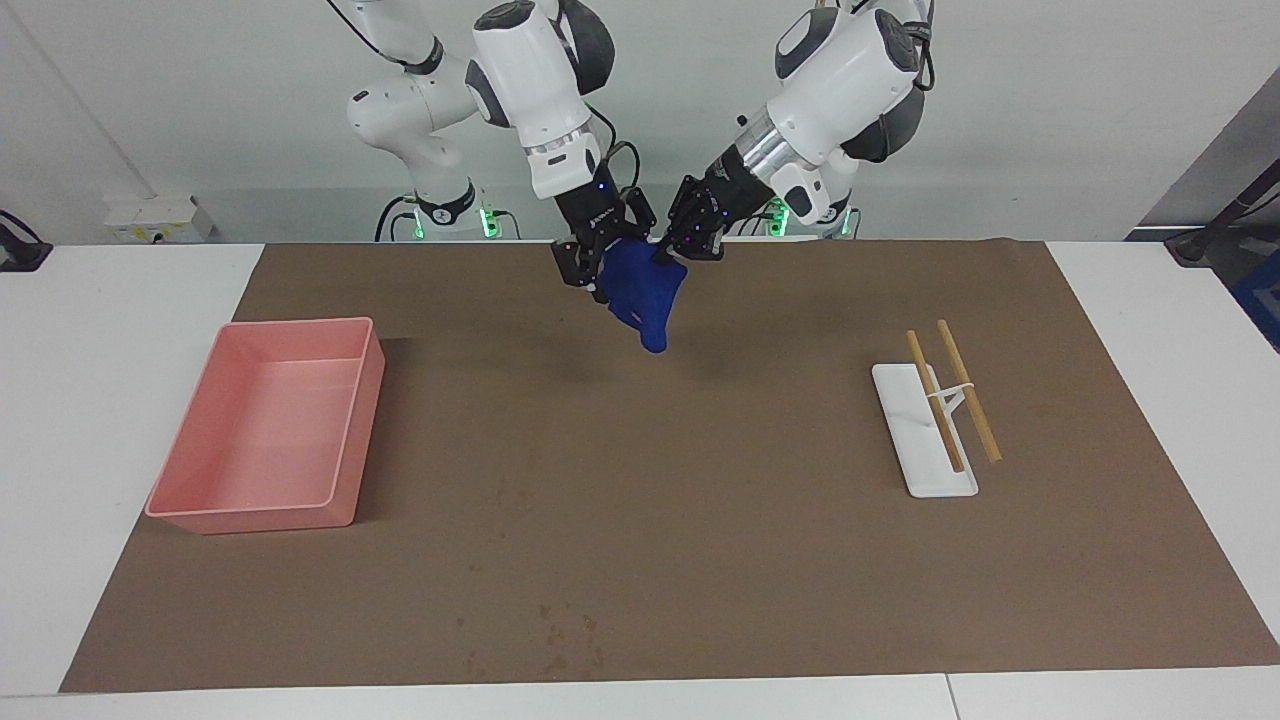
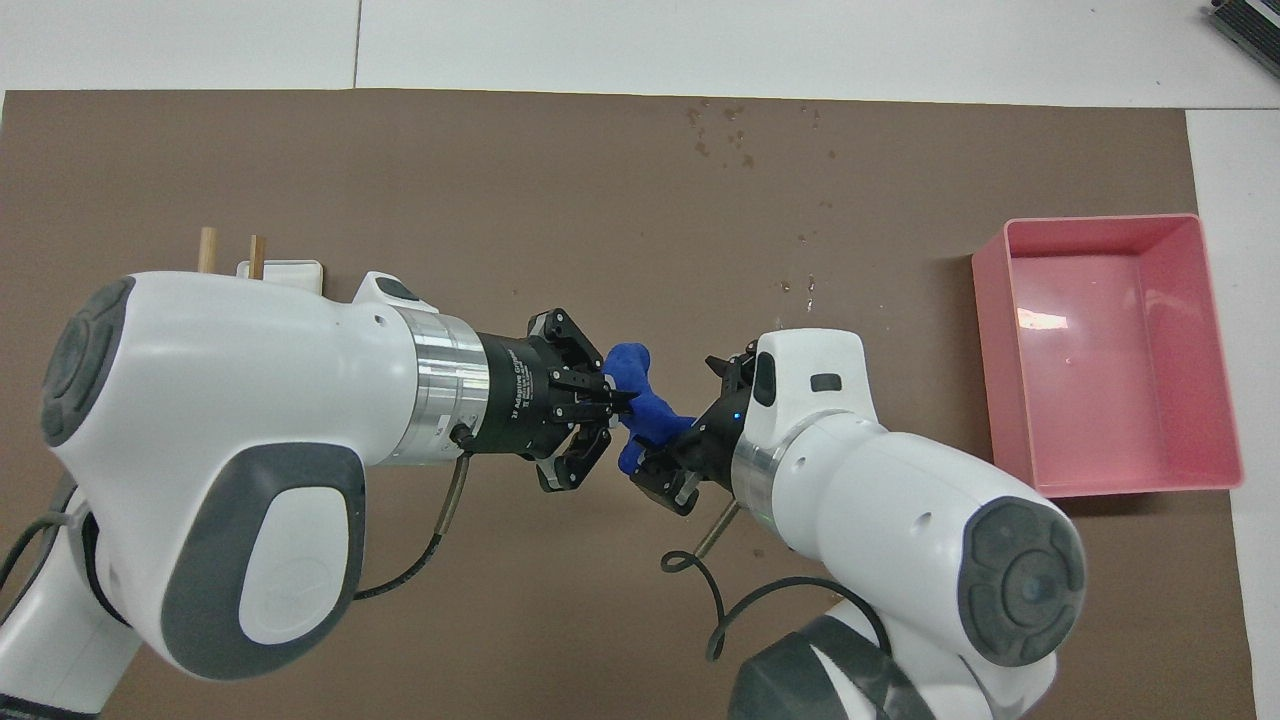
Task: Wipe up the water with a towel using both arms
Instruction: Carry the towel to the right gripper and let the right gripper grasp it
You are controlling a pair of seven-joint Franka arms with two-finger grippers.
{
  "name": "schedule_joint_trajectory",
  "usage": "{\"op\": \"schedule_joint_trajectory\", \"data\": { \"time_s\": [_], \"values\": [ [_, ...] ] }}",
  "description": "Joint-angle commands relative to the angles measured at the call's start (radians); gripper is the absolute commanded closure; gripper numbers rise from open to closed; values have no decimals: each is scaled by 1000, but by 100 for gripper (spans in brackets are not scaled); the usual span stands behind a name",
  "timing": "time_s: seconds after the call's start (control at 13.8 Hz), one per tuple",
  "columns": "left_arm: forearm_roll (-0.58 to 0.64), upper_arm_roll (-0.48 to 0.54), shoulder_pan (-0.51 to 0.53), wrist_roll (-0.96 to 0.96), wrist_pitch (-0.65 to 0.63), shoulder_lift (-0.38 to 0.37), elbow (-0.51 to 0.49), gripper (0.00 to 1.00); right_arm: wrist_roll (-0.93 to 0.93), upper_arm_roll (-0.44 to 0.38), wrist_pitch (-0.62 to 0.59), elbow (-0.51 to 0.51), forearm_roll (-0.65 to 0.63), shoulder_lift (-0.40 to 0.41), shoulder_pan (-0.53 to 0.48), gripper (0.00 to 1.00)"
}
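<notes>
The robot's right gripper will next take hold of the blue towel by its other upper corner (image 2: 659, 440) to wipe the water drops off the brown mat.
The blue towel (image 1: 645, 298) (image 2: 640, 398) hangs bunched in the air over the brown mat (image 1: 720, 520), close to the robots' edge of the table. My left gripper (image 1: 665, 256) (image 2: 617, 400) is shut on the towel's upper corner. My right gripper (image 1: 592, 278) (image 2: 680, 428) stands open right against the towel's other upper edge, its fingers on either side of the cloth. Water shows as small drops (image 1: 565, 632) (image 2: 728, 130) on the mat near the edge farthest from the robots, with a few more drops (image 2: 805, 287) nearer the middle.
A pink tray (image 1: 270, 325) (image 2: 1100, 218) sits at the right arm's end of the mat. A white holder (image 1: 925, 455) (image 2: 285, 268) with two wooden sticks (image 1: 968, 392) lies toward the left arm's end.
</notes>
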Motion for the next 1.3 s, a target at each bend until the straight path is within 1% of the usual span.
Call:
{"op": "schedule_joint_trajectory", "data": {
  "time_s": [0.0, 0.07, 0.14, 0.22, 0.36, 0.43, 0.87, 1.01, 1.16, 1.23],
  "values": [
    [-15, 14, -10, -5, -11, -35, -29, 100, -1, 10, 8, 17, -11, 16, -9, 0],
    [-15, 14, -10, -3, -11, -35, -29, 100, 23, 10, 5, 17, -7, 15, -9, 0],
    [-15, 14, -10, -2, -11, -35, -29, 100, 59, 10, 2, 16, -2, 15, -9, 6],
    [-15, 14, -10, 0, -8, -35, -29, 100, 89, 10, 0, 16, -2, 15, -7, 39],
    [-14, 14, -10, 1, -8, -35, -31, 100, 145, 10, 0, 17, -2, 15, -6, 88],
    [-14, 14, -10, 1, -8, -35, -32, 100, 146, 10, -1, 16, -2, 15, -7, 100],
    [-12, 14, -10, 7, -8, -35, -31, 100, 142, 7, -29, 17, -1, 13, -15, 100],
    [-11, 14, -10, 10, -7, -35, -31, 100, 125, 6, -69, 17, -11, 12, -35, 100],
    [-11, 14, -10, 9, -2, -33, -29, 99, 67, 6, -118, 17, -11, 10, -70, 100],
    [-9, 14, -10, 9, -2, -33, -26, 64, 48, 6, -133, 17, -11, 7, -81, 100]
  ]
}}
